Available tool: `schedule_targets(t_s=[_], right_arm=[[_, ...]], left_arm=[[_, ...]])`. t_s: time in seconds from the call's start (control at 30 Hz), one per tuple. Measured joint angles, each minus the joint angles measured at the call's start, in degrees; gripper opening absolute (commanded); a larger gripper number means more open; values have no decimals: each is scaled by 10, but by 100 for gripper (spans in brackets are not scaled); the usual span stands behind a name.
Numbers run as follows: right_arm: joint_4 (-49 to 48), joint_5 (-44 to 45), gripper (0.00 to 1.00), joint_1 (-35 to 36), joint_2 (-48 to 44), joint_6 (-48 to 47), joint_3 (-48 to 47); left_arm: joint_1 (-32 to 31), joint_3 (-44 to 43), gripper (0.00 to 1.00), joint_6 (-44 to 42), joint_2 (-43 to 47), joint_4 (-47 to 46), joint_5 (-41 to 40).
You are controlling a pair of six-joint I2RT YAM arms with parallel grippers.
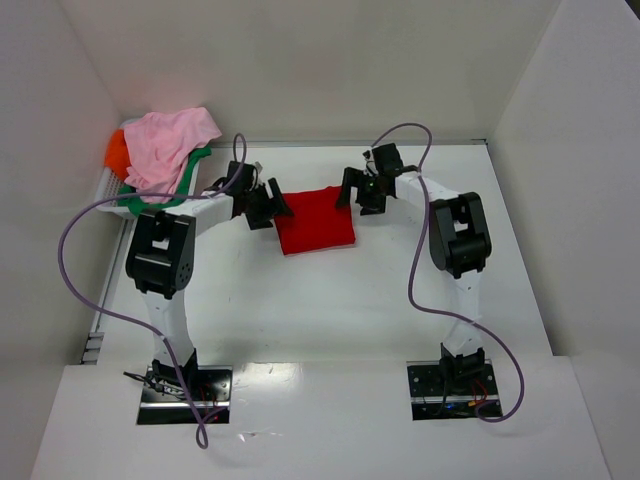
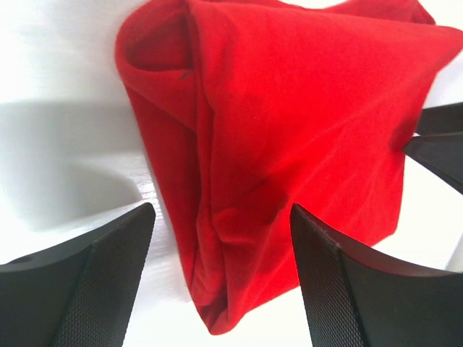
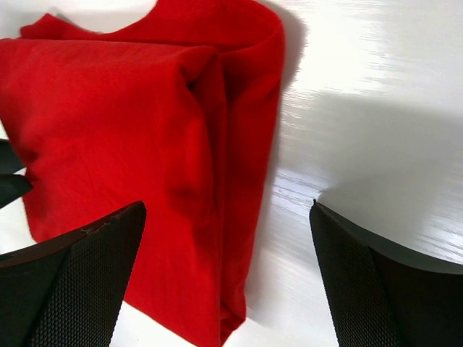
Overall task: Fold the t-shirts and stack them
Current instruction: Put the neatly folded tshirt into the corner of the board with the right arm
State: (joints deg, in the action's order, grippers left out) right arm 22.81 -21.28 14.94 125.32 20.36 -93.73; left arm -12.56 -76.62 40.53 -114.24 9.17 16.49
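Observation:
The right gripper next needs to pinch the red t-shirt's folded side edge (image 1: 348,212) (image 3: 234,209) with its layers together, so that the folded rectangle can be moved aside intact for stacking.
A bright red t-shirt (image 1: 315,220) lies folded into a small rectangle on the white table at mid-back. My left gripper (image 1: 272,208) is open at its left edge. In the left wrist view the gripper (image 2: 222,217) straddles the shirt's (image 2: 289,108) near corner with nothing held. My right gripper (image 1: 355,190) is open at the shirt's right edge. In the right wrist view the gripper (image 3: 226,210) straddles the folded edge of the shirt (image 3: 108,123). A light pink shirt (image 1: 170,140), a green one (image 1: 150,197) and an orange one (image 1: 117,152) lie piled at the back left.
The pile sits on a white ridged holder (image 1: 103,195) against the left wall. White walls close in the table at the back and on both sides. Purple cables (image 1: 80,270) loop beside each arm.

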Motion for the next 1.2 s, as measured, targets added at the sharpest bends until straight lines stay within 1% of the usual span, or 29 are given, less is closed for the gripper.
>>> schedule_targets(t_s=[0.33, 0.4, 0.43, 0.57, 0.67, 0.8, 0.93, 0.97, 1.0, 1.03, 1.1, 1.13, 1.2], right_arm=[[-52, -66, 100, 0, 15, 28, 6], [-59, -73, 96, -1, 17, 30, 6], [-61, -77, 92, -1, 18, 30, 6], [-68, -86, 90, -2, 22, 36, 8], [-74, -87, 86, -2, 22, 38, 13], [-76, -78, 84, 0, 22, 41, 14], [-72, -57, 83, 9, 23, 44, 9], [-70, -50, 81, 14, 24, 45, 5], [-68, -40, 81, 19, 25, 44, 2], [-68, -31, 76, 25, 26, 44, 0], [-68, -16, 68, 37, 27, 44, -1], [-67, -9, 58, 41, 28, 46, -1], [-62, 7, 43, 49, 30, 48, -1]], left_arm=[[6, -18, 83, -3, -21, 13, 27], [6, -19, 83, -3, -24, 15, 30], [6, -21, 83, -3, -27, 16, 32], [9, -28, 83, -6, -32, 16, 37], [11, -28, 83, -12, -33, 17, 40], [18, -28, 83, -15, -33, 21, 44], [27, -29, 83, -18, -33, 26, 46], [29, -29, 83, -18, -33, 27, 47], [30, -29, 83, -20, -33, 27, 48], [31, -29, 83, -23, -33, 28, 49], [33, -30, 83, -29, -33, 29, 52], [34, -31, 83, -31, -33, 30, 52], [36, -33, 83, -34, -33, 34, 52]])
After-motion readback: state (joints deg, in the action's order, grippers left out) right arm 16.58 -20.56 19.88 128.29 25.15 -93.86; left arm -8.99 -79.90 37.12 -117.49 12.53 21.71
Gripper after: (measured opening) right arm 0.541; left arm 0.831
